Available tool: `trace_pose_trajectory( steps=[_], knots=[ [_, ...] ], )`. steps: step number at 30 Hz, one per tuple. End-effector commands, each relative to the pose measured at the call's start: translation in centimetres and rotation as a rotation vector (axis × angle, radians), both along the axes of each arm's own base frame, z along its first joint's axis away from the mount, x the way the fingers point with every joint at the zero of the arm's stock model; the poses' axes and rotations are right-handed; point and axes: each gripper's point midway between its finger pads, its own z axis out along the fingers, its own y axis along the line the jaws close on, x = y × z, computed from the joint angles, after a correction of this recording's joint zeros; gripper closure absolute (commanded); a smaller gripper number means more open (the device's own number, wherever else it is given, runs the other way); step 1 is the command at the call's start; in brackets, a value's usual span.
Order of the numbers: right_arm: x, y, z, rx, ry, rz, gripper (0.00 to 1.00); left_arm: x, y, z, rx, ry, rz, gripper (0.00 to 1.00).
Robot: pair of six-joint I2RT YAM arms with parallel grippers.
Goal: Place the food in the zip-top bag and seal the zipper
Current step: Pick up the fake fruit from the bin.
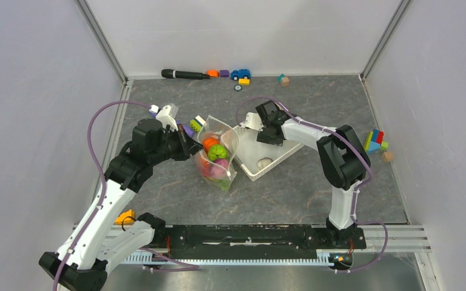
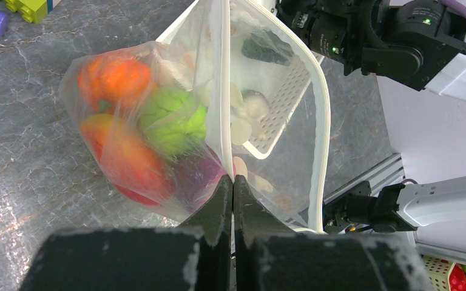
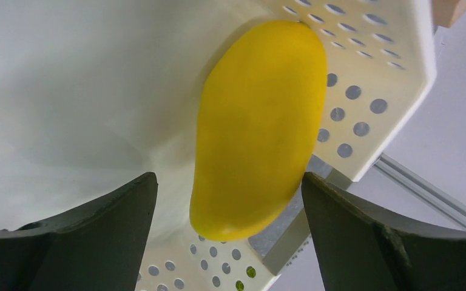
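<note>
My right gripper will take hold of the yellow mango (image 3: 258,127) across its near end (image 3: 243,193), so the mango's far end stays free to go into the zip-top bag first.
The zip-top bag (image 1: 217,154) stands open in the middle of the table. In it lie food pieces: an orange pumpkin (image 2: 115,79), a green fruit (image 2: 173,118), a red-orange piece and a purple onion (image 2: 194,176). My left gripper (image 2: 233,179) is shut on the bag's mouth edge at the white zipper (image 2: 224,91) and holds it up. My right gripper (image 3: 229,200) is open inside the white basket (image 1: 282,153), its fingers on either side of the lower end of a yellow mango (image 3: 258,127). From above, the right gripper (image 1: 269,134) hides the mango.
A pale object (image 1: 265,161) lies in the basket. Loose blocks (image 1: 195,124) sit behind the bag. A black marker-like stick (image 1: 185,74), a toy car (image 1: 240,74) and blocks line the back wall. More blocks (image 1: 374,141) lie at the right.
</note>
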Motion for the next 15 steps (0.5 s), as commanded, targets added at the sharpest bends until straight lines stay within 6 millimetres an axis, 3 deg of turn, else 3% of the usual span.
trace_pose_trajectory(
  steps=[1,8,13,15],
  knots=[
    [0.9,0.6,0.3,0.021,-0.013,0.003,0.08,0.2,-0.2,1.0,-0.01,-0.045,-0.024,0.98],
    [0.6,1.5,2.4,0.126,-0.037,-0.002,0.24,0.3,-0.2,0.9,-0.01,-0.043,-0.023,0.98],
    [0.0,2.1,4.1,0.213,-0.059,-0.012,0.51,0.2,-0.3,1.0,-0.011,-0.043,-0.026,0.98],
    [-0.2,2.3,4.5,0.246,-0.064,-0.022,0.57,0.3,-0.3,1.0,-0.011,-0.044,-0.025,0.98]
  ],
)
